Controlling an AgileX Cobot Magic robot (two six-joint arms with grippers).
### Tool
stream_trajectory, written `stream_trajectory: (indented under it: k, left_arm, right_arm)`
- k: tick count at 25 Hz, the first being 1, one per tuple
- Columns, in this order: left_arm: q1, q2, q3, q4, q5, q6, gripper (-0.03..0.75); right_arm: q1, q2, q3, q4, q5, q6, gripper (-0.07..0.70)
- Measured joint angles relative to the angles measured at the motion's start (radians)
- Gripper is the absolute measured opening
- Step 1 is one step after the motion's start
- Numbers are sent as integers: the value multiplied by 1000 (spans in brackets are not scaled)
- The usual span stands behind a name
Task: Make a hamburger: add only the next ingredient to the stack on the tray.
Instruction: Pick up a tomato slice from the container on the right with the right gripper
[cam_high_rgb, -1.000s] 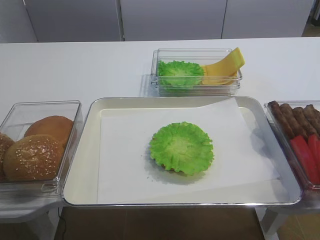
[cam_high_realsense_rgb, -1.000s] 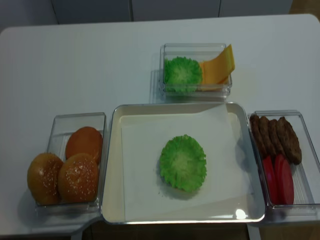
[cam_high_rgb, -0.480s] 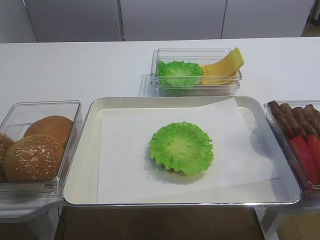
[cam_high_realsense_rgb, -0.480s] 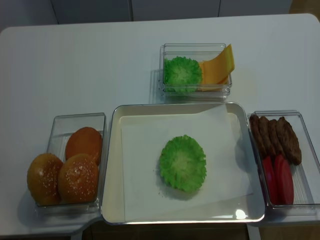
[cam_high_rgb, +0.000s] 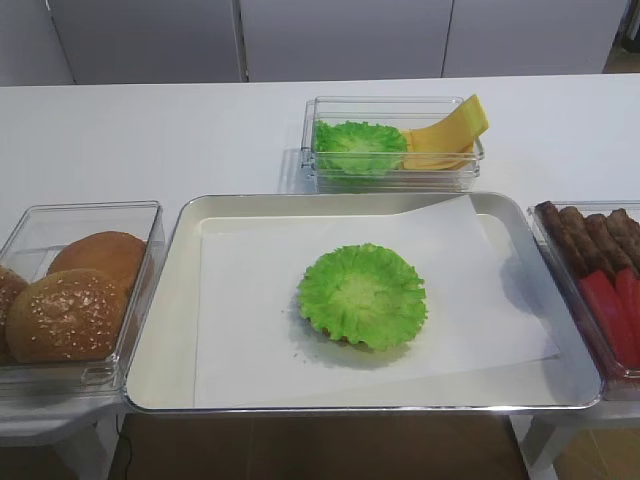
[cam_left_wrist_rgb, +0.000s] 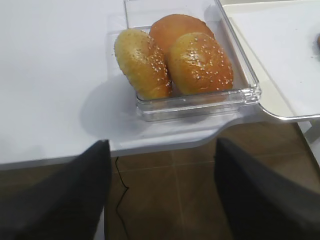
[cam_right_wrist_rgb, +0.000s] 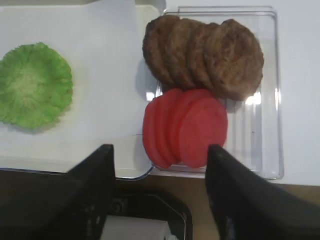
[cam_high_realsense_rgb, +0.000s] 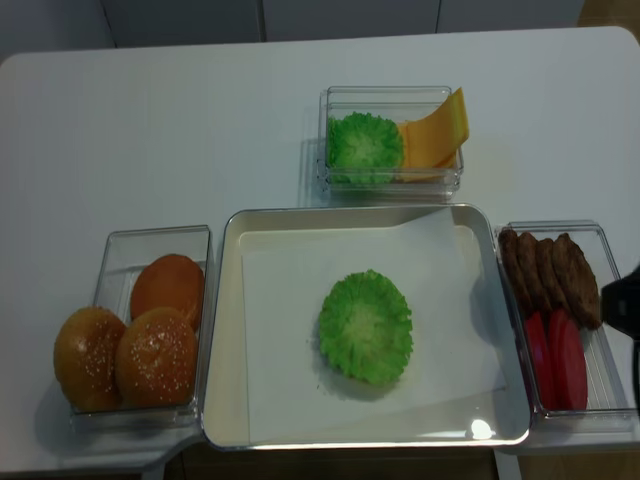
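Observation:
I will next use my right gripper to grip the leftmost tomato slice by its raised outer edge (cam_high_realsense_rgb: 533, 352), because the other slices lean over that slice's side.
The stack (cam_high_rgb: 363, 296) (cam_high_realsense_rgb: 366, 325) is a ruffled green lettuce leaf over a barely visible brown base, in the middle of the paper-lined metal tray (cam_high_rgb: 165, 300) (cam_high_realsense_rgb: 225, 330). Overlapping red tomato slices (cam_right_wrist_rgb: 185, 127) (cam_high_realsense_rgb: 557, 360) lie in a clear box right of the tray. My right gripper (cam_right_wrist_rgb: 160, 150) hangs open and empty above the near end of those slices. The lettuce (cam_right_wrist_rgb: 32, 85) lies to its far left. Off the table's front edge, my left gripper (cam_left_wrist_rgb: 161, 150) is open over the floor, near the sesame buns (cam_left_wrist_rgb: 175, 60).
Brown meat patties (cam_right_wrist_rgb: 205, 50) (cam_high_realsense_rgb: 550, 270) share the tomato box, at its far end. A clear box (cam_high_rgb: 395, 145) behind the tray holds lettuce and yellow cheese. The bun box (cam_high_rgb: 75, 290) stands left of the tray. A dark part of the right arm (cam_high_realsense_rgb: 625, 300) shows at the right edge.
A dark part of the right arm has come into sight at the right edge of the realsense view. Nothing on the table has moved.

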Motion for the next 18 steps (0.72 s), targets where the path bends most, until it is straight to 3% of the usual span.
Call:
stream_trajectory:
  k: [6, 12, 18]
  left_arm:
    - [0, 0, 0, 0, 0, 0, 477]
    - [0, 0, 0, 0, 0, 0, 477]
    - [0, 0, 0, 0, 0, 0, 477]
  right_arm:
    - [172, 117, -11, -84, 4, 149, 396]
    - [355, 252, -11, -275, 2, 326, 389]
    - [416, 385, -11, -343, -10, 384, 375]
